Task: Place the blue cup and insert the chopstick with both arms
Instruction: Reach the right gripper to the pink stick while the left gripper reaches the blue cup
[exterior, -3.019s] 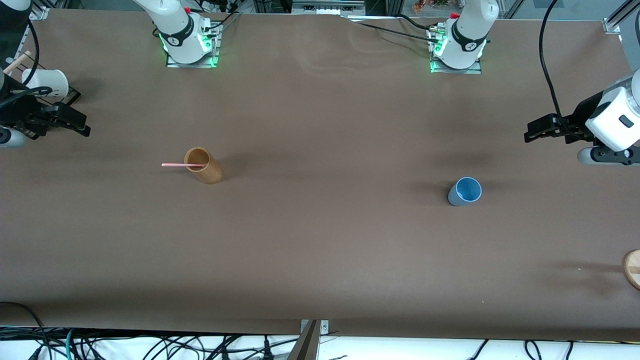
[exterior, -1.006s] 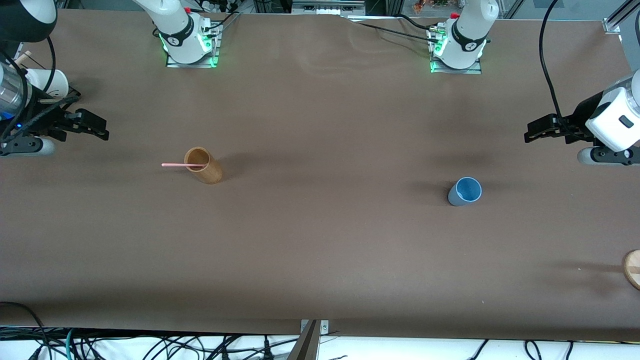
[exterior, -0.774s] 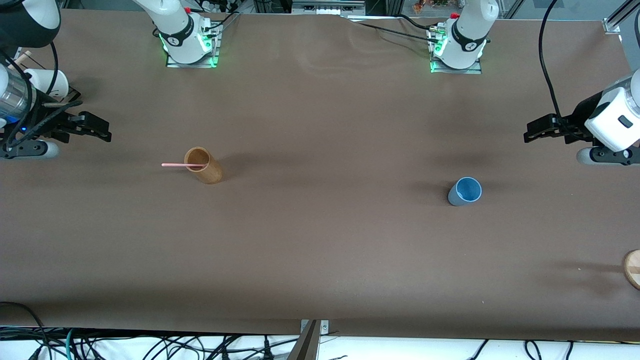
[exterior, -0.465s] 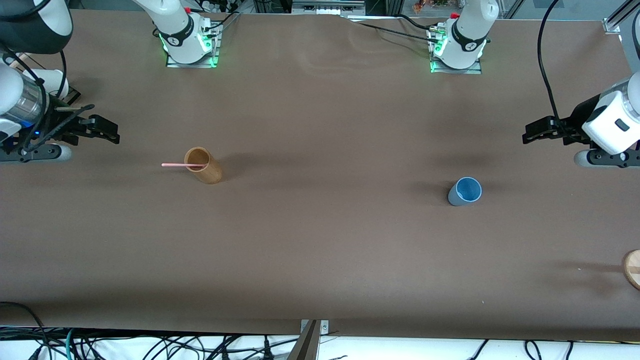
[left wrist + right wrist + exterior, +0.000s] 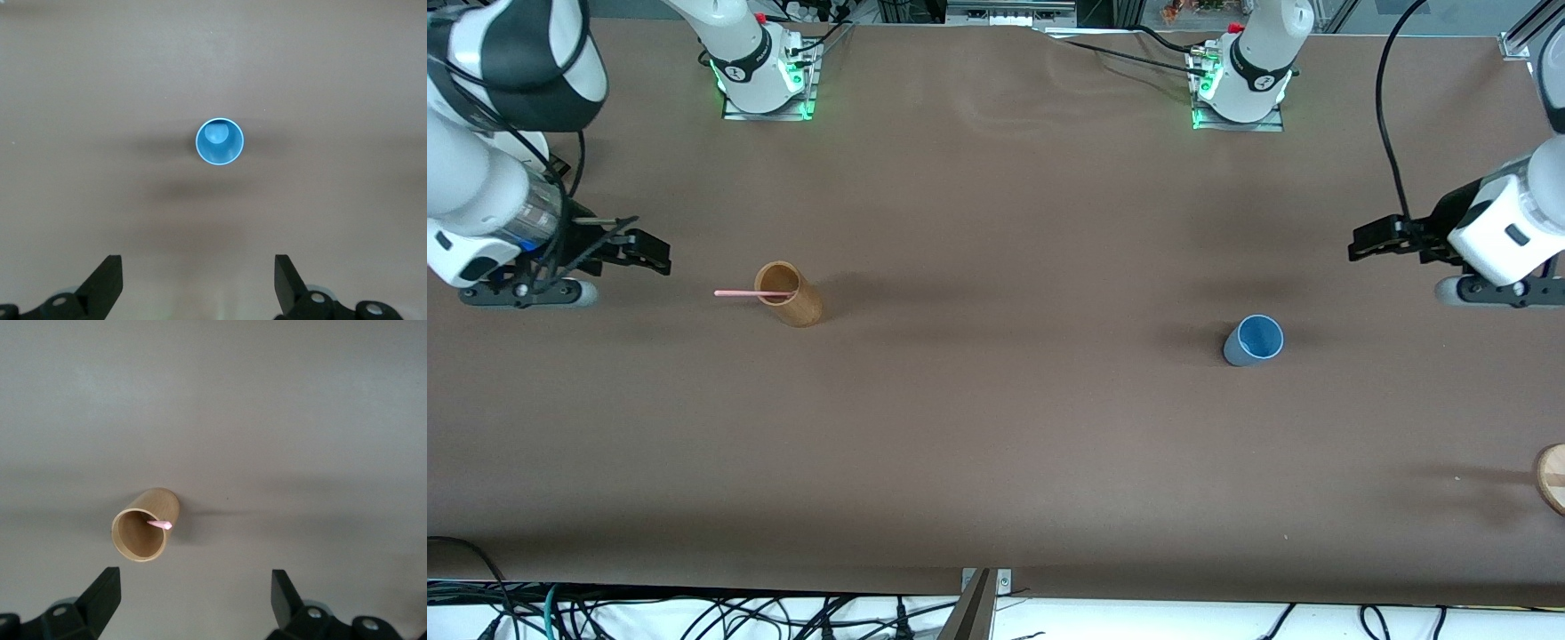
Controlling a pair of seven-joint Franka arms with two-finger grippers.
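The right gripper grabs the chopstick by its loose end past the wooden cylinder's rim (image 5: 733, 293) next, since the wooden cylinder encloses the chopstick's lower part.
The blue cup (image 5: 1254, 340) stands upright on the brown table toward the left arm's end; it also shows in the left wrist view (image 5: 219, 141). The pale pink chopstick (image 5: 752, 292) leans in a tan wooden cylinder (image 5: 790, 294) toward the right arm's end, its free end sticking out past the rim; its tip shows in the right wrist view (image 5: 160, 525). My left gripper (image 5: 1371, 240) is open and empty, up in the air beside the cup toward the table's end. My right gripper (image 5: 645, 252) is open and empty, up in the air beside the cylinder (image 5: 141, 531).
A round wooden piece (image 5: 1552, 477) lies at the table's edge at the left arm's end, nearer the front camera. The two arm bases (image 5: 760, 80) stand along the table's edge farthest from the front camera. The brown table (image 5: 996, 427) spreads between cup and cylinder.
My right gripper has moved in from the table's end toward the wooden cylinder. My left gripper has shifted slightly toward the cup. Cup, cylinder and chopstick have not moved.
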